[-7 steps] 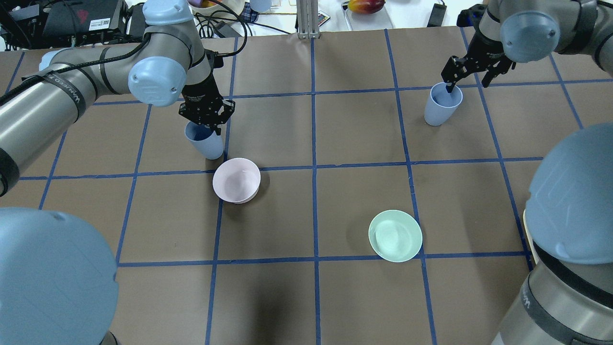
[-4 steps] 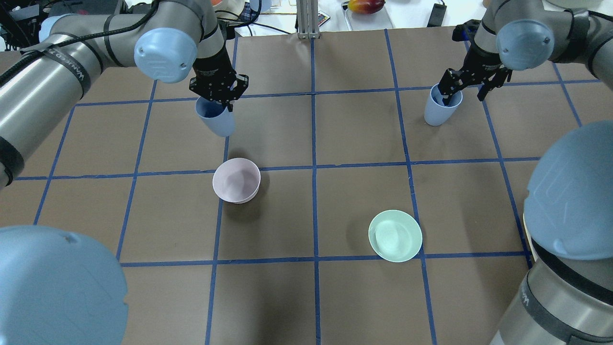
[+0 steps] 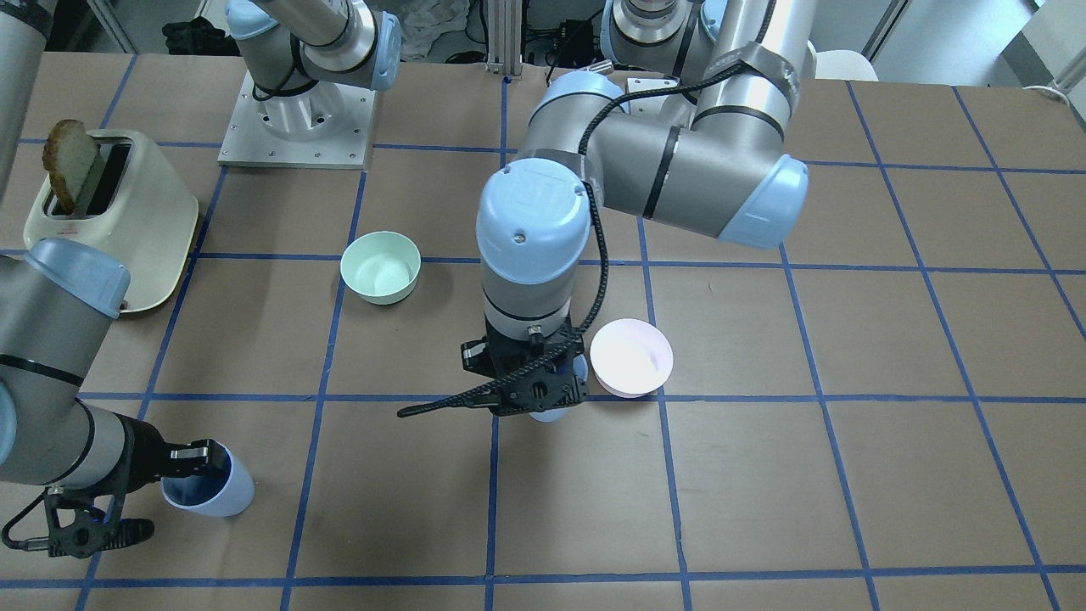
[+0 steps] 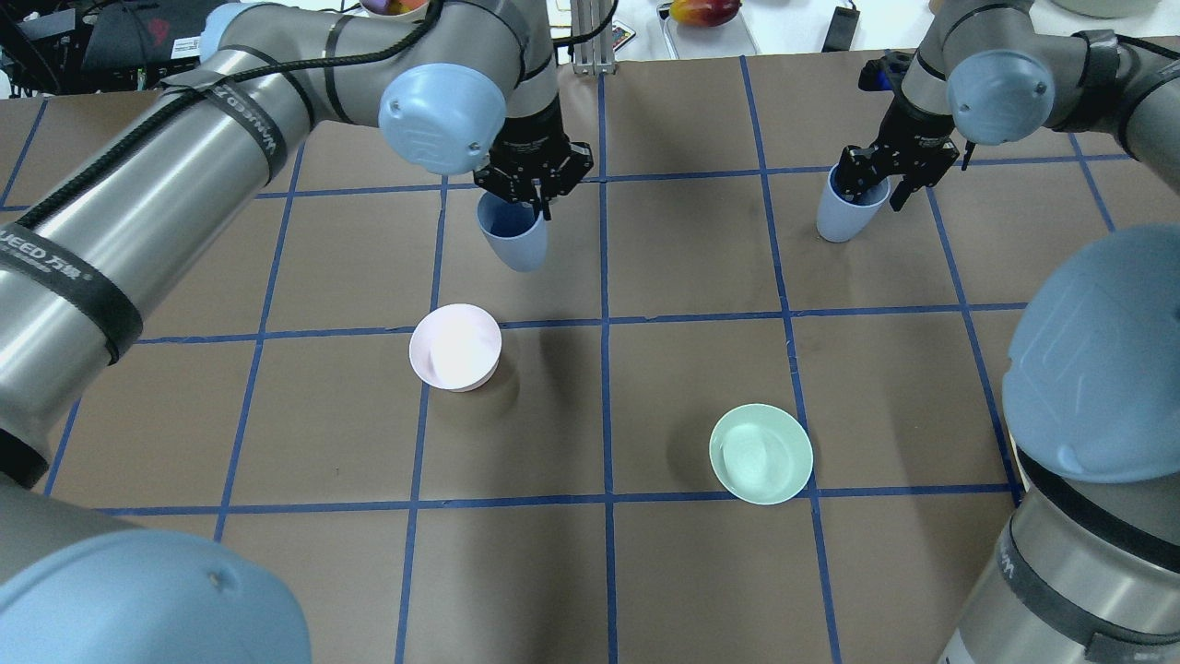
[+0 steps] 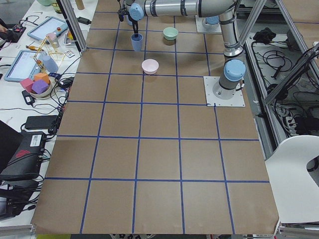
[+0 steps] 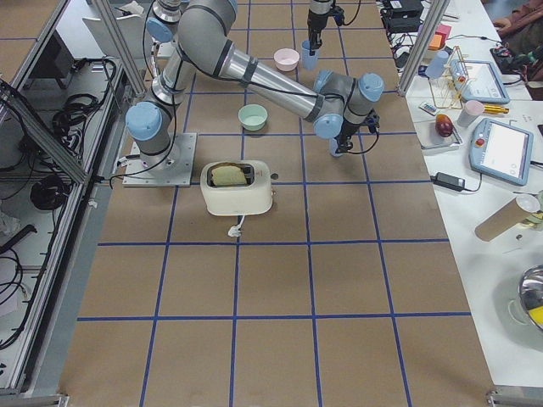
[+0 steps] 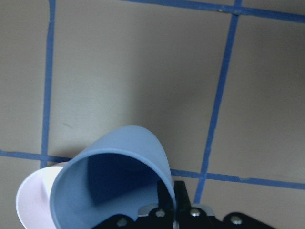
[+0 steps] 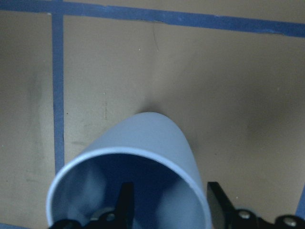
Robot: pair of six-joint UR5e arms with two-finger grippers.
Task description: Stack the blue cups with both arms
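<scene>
The robot's right gripper should grab the other blue cup by its rim (image 8: 164,159) next, to stack the blue cups.
My left gripper (image 4: 525,196) is shut on the rim of one blue cup (image 4: 516,242) and holds it tilted above the table, near the centre line. The left wrist view shows the two fingers pinching that cup's (image 7: 119,162) wall. The other blue cup (image 4: 837,221) stands upright on the table at the far right. My right gripper (image 4: 874,187) is open and straddles its rim. In the right wrist view one finger is inside this cup (image 8: 157,138) and one is outside, with a gap to the wall.
A pale pink bowl (image 4: 455,347) sits just below the held cup in the overhead view. A mint-green bowl (image 4: 761,454) sits nearer the robot on the right. A cream toaster (image 3: 110,221) with bread stands near the right arm's base.
My left arm has carried its cup to the right and farther from the robot, toward the table's centre line. My right gripper stays over the standing cup's rim; that cup has not moved.
</scene>
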